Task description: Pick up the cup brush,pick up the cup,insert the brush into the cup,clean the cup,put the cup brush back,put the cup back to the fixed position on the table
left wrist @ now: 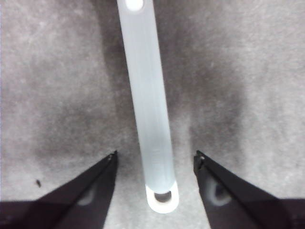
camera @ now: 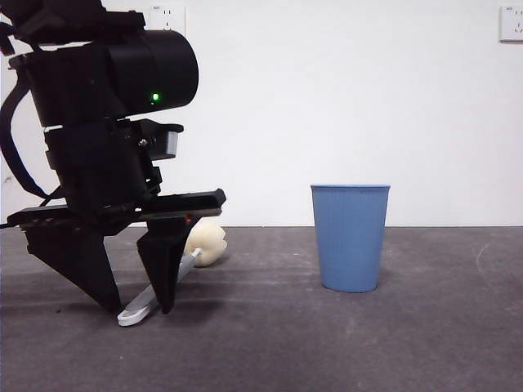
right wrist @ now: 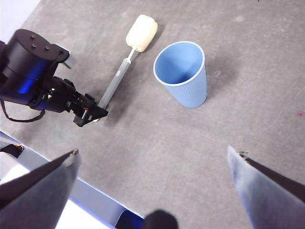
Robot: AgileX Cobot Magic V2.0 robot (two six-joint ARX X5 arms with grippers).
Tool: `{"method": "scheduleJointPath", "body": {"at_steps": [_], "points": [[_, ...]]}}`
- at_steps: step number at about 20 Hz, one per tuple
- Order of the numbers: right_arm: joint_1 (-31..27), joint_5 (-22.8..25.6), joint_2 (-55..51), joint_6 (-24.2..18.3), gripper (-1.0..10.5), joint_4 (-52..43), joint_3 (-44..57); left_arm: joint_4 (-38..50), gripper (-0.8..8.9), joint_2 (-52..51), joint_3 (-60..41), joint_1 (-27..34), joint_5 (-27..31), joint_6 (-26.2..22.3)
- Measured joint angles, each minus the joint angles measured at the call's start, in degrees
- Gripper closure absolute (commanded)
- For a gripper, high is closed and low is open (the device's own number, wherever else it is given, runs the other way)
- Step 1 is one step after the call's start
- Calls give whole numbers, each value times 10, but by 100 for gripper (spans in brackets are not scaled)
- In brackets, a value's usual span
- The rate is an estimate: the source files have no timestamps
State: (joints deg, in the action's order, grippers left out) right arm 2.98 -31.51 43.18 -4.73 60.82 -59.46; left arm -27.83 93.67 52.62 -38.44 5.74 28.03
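Next, the left gripper grabs the straight sides of the cup brush's grey handle, since the sponge head (camera: pixel 207 242) is round and lobed.
The cup brush (camera: pixel 204 243) lies flat on the table (camera: pixel 327 343), with its cream sponge head toward the back and its white looped tip toward the front. My left gripper (camera: pixel 140 309) is down at the table, open, with one jaw on each side of the grey handle (left wrist: pixel 145 95) near the looped tip (left wrist: pixel 163 198); the jaws do not touch it. The blue ribbed cup (camera: pixel 350 237) stands upright to the right of the brush. My right gripper (right wrist: pixel 153 151) is open and empty, high above the table, looking down on the cup (right wrist: pixel 183 71), the brush (right wrist: pixel 140 32) and the left gripper (right wrist: pixel 90 114).
A white wall (camera: pixel 327 98) with outlets rises behind the table. The right wrist view shows the table's near edge with a blue-and-white strip (right wrist: pixel 90 198) beside the left arm. Bare table surface lies between the brush and the cup.
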Motion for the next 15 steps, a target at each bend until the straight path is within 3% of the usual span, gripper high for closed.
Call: {"method": "scheduleJointPath", "body": {"at_steps": [3, 4, 15], "points": [[0, 0, 0, 0, 380, 0, 0, 3, 803, 1, 0, 0, -8, 2], [0, 0, 0, 0, 380, 0, 0, 6, 823, 2, 0, 0, -14, 2], [0, 0, 0, 0, 380, 0, 0, 6, 822, -37, 0, 12, -29, -15]]}}
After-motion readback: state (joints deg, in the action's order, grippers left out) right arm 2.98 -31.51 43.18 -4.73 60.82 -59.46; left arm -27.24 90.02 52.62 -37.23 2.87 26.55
